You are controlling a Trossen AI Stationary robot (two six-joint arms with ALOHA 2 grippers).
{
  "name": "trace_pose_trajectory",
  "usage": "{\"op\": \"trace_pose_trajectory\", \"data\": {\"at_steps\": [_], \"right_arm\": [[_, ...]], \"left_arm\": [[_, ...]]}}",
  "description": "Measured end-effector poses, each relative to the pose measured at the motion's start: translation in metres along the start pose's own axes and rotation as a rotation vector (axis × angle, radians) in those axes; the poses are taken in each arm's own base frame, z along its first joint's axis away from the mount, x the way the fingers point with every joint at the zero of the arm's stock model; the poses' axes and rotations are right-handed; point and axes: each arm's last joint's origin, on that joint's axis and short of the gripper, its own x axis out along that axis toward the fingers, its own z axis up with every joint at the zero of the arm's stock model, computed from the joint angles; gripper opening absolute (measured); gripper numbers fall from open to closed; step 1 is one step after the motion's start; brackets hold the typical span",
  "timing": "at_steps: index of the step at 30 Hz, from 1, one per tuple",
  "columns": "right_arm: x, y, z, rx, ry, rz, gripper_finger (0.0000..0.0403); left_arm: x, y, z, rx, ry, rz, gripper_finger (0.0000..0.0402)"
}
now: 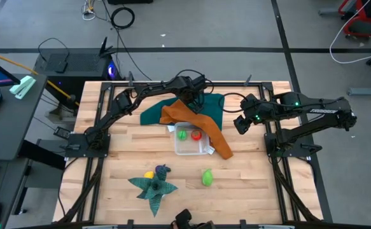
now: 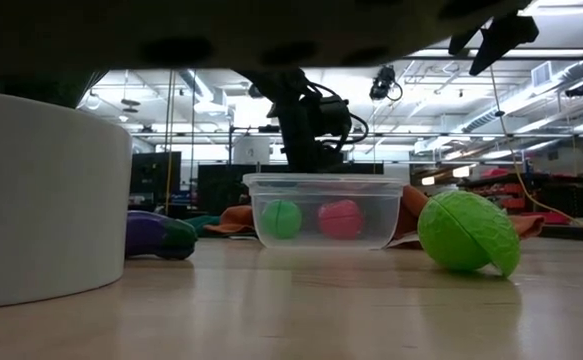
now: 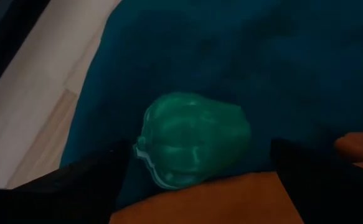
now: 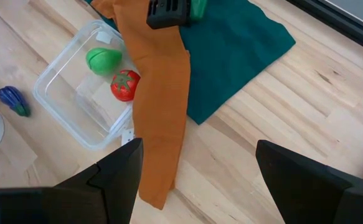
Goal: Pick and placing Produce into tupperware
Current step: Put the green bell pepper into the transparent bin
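My left gripper should next grab the dark green toy pepper by its stem end [image 3: 146,147] and lobed bottom to put it in the clear tupperware.
A dark green toy pepper [image 3: 190,146] lies on the teal cloth [image 3: 262,56], beside the orange cloth [image 3: 231,199]. My left gripper [image 3: 200,171] is open above it, pointing steeply down, one finger on each side of the pepper; I see no touch. The clear tupperware [image 1: 191,141] stands on the table with a green piece [image 4: 103,59] and a red tomato [image 4: 125,85] inside. A light green piece [image 1: 207,177], a yellow one [image 1: 149,174] and a purple one [image 1: 163,170] lie on the wood. My right gripper [image 1: 241,122] hangs open, raised, at the right.
The long orange cloth [image 1: 198,127] runs from the teal cloth [image 1: 210,105] past the tupperware's right side. A star-shaped dark green plant [image 1: 153,187] lies near the front by the yellow and purple pieces. Bare wood shows at the table's near right.
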Motion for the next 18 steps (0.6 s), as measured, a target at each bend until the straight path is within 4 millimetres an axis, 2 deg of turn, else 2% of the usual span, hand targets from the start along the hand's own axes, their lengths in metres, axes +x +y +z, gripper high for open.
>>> {"op": "trace_pose_trajectory", "data": {"at_steps": [11, 18], "right_arm": [[0.0000, -0.0001, 0.0000, 0.002, 0.000, 0.000, 0.0274], [0.0000, 0.0000, 0.0000, 0.005, 0.000, 0.000, 0.0274]], "left_arm": [[0.0000, 0.0006, 0.0003, -0.001, -0.001, -0.001, 0.0390], [0.0003, 0.0047, 0.0009, -0.009, 0.000, 0.002, 0.0357]]}}
